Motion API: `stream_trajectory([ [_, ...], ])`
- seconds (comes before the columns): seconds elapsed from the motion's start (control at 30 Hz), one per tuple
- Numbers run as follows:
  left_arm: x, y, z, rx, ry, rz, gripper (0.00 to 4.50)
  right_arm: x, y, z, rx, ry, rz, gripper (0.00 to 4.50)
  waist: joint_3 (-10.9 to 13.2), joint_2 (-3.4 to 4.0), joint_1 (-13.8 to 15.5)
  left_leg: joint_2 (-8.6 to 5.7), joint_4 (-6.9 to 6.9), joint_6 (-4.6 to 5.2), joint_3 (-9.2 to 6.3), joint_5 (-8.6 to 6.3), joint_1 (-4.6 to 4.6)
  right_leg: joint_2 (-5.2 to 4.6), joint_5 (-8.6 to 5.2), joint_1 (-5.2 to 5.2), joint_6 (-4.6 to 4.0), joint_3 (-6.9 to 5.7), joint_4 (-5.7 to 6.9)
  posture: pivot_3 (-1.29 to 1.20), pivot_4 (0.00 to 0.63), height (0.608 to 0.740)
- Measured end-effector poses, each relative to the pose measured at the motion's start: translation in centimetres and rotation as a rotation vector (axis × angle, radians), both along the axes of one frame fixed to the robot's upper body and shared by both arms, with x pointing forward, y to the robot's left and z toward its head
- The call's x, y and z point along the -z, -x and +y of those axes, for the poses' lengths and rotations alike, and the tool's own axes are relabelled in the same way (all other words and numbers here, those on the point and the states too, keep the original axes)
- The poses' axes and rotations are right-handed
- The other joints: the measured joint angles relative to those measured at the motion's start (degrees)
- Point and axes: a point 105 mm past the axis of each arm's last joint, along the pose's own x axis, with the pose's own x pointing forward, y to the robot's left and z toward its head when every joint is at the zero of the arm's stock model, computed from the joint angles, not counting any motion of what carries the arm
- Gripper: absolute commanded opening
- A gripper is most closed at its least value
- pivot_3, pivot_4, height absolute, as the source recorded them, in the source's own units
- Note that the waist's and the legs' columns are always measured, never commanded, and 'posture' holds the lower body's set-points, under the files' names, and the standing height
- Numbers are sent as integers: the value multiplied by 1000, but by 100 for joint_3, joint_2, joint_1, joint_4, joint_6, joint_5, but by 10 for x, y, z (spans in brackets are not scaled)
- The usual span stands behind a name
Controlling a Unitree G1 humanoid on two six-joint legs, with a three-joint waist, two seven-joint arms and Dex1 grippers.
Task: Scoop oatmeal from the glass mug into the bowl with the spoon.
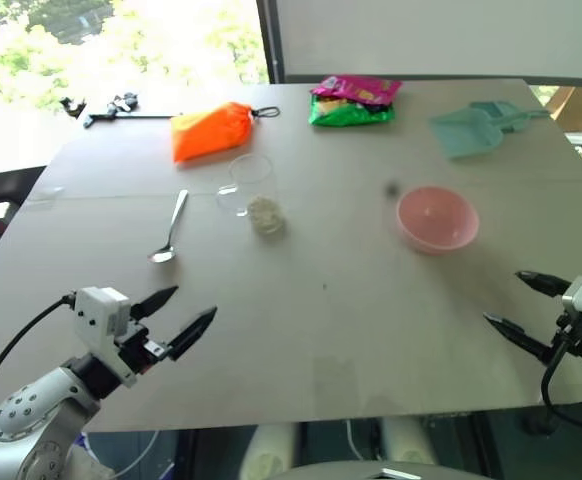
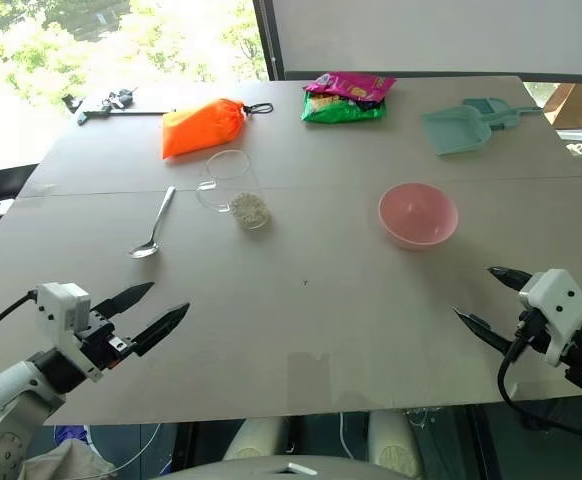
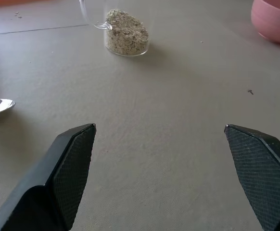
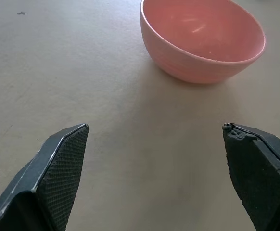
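Since loose oatmeal heaped in the glass mug would spill if tipped, my left gripper should next grab the glass mug by its curved handle.
The clear glass mug (image 1: 243,187) stands at mid-table with the pale oatmeal (image 1: 267,214) heaped in its bottom; the flakes (image 3: 126,35) also show through the glass in the left wrist view. Left of the mug lies the silver spoon (image 1: 170,229), its small bowl toward me. Over on the right sits the pink bowl (image 1: 436,218), empty inside (image 4: 202,36). My left gripper (image 1: 195,302) hovers open over the near left of the table, short of the spoon. My right gripper (image 1: 503,296) is open at the near right, in front of the bowl. Neither holds anything.
An orange pouch (image 1: 211,130), a green snack packet (image 1: 354,100) with a pink one on top, and a teal plastic scoop (image 1: 469,127) lie along the far side of the grey table (image 1: 351,330). A black tool (image 1: 101,108) rests at the far left corner.
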Motion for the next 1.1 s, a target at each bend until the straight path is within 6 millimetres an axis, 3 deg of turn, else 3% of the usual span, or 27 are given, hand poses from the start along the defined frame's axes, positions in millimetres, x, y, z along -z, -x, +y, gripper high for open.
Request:
stream_trajectory([
  [0.1, -2, -4, 1, -17, 14, -8, 4451, 0, 0, 0, -15, -4, -8, 4500, 0, 0, 2, 0, 0, 0, 0, 0, 1, 0, 0, 1, 0, 0, -2, 0, 150, 740],
  [0.23, -24, -24, 8, -104, 62, -109, 4451, -6, -4, 13, -109, -57, -55, 4500, 0, 0, 4, 0, 4, 0, -14, 0, 2, 1, 1, 6, 0, -13, 2, 0, 150, 740],
  [0.37, -30, -31, 14, -158, 80, -121, 4451, -17, -9, 24, -176, -115, -87, 4500, 0, 2, -15, 0, 3, 0, -9, 0, 1, 1, 1, 5, 0, -7, -3, 0, 150, 740],
  [0.53, -42, -47, 30, -292, 96, -149, 4451, -57, -18, 62, -354, -204, -202, 4500, 2, 2, -2, 0, 4, -1, -24, 1, -1, 2, 1, 5, 0, -20, -1, 0, 150, 740],
  [0.6, -43, -66, 45, -408, 26, -84, 4451, -82, -21, 84, -474, -261, -256, 4500, 6, 1, 0, -3, 6, -1, -35, 1, -2, 4, 1, 4, 0, -30, 4, 0, 150, 740],
  [0.7, -55, -79, 50, -466, 0, -63, 4451, -104, -12, 101, -586, -293, -307, 4500, 2, -7, 23, -5, 7, -4, -53, 2, -11, 0, 1, 7, 0, -51, -6, 0, 150, 740],
  [1.1, -51, -118, 54, -599, -118, 58, 4451, -113, 1, 100, -641, -420, -284, 4500, 2, -7, 5, -11, 1, -30, -57, 17, -36, -8, 1, -3, 1, -63, -37, 0, 150, 740],
])
